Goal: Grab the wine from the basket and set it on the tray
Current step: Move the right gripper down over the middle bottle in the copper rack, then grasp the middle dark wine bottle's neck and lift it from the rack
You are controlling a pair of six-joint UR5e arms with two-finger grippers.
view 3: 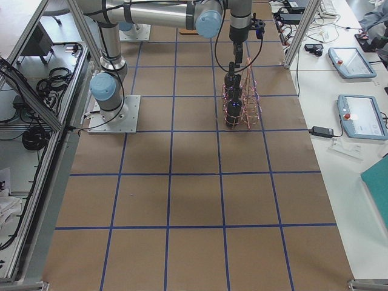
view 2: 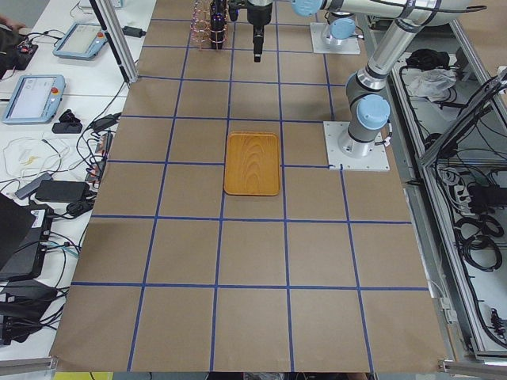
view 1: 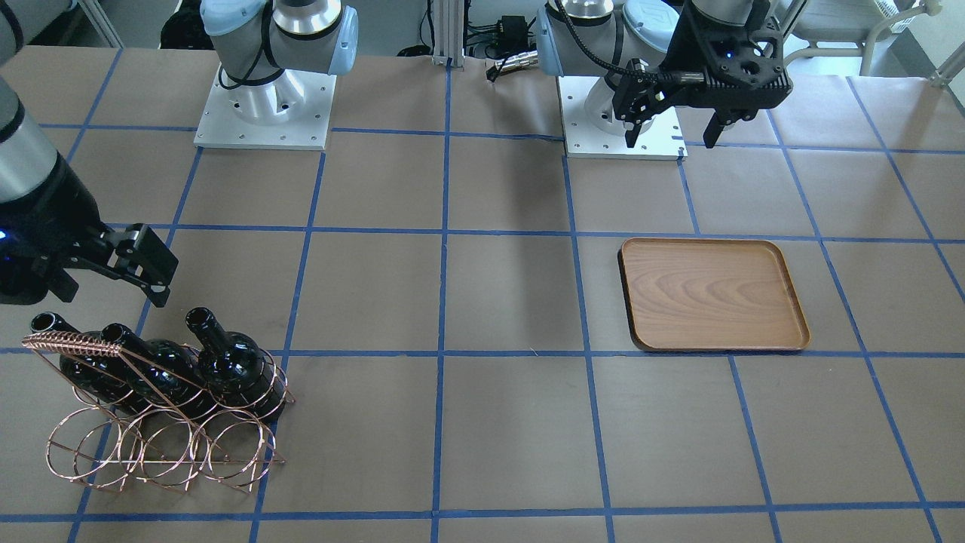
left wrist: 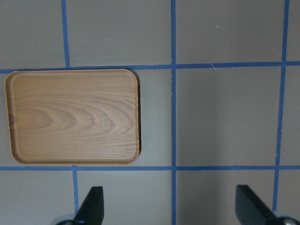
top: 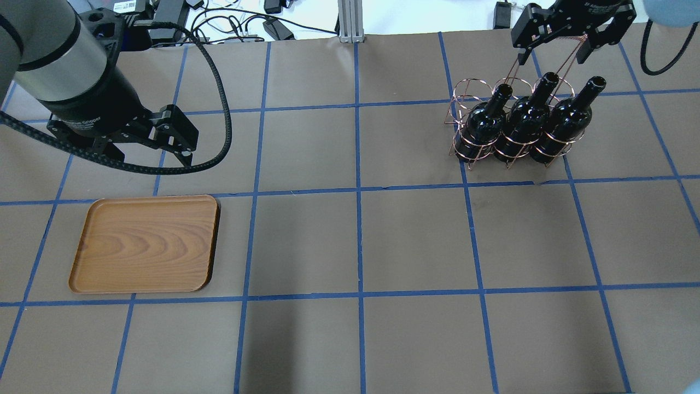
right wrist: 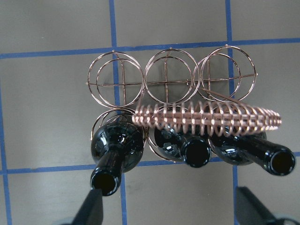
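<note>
Next, my right gripper grabs the middle wine bottle by its neck (view 1: pixel 123 338) (right wrist: pixel 195 151), which sticks out from the basket's copper loops and neighbouring bottles crowding the bodies.
Three near-black wine bottles (top: pixel 522 123) stand in one row of the copper wire basket (top: pixel 470 90), necks pointing straight up; they also show in the front view (view 1: pixel 226 362) and the right wrist view (right wrist: pixel 117 145). The basket's other row of loops (right wrist: pixel 166 75) is empty. My right gripper (top: pixel 553 54) is open and empty, hovering above the bottle necks and the coiled top bar (right wrist: pixel 206 119), touching nothing. The wooden tray (top: pixel 145 243) lies empty on the left. My left gripper (view 1: pixel 671 136) is open and empty, raised behind the tray (left wrist: pixel 72 117).
The table is covered in brown paper with a blue tape grid (top: pixel 358 191). The two arm bases (view 1: pixel 264 113) stand at the robot's edge. Cables and an aluminium post (top: pixel 347 22) sit beyond the far edge. Monitors and pendants lie on side tables (view 2: pixel 32 95).
</note>
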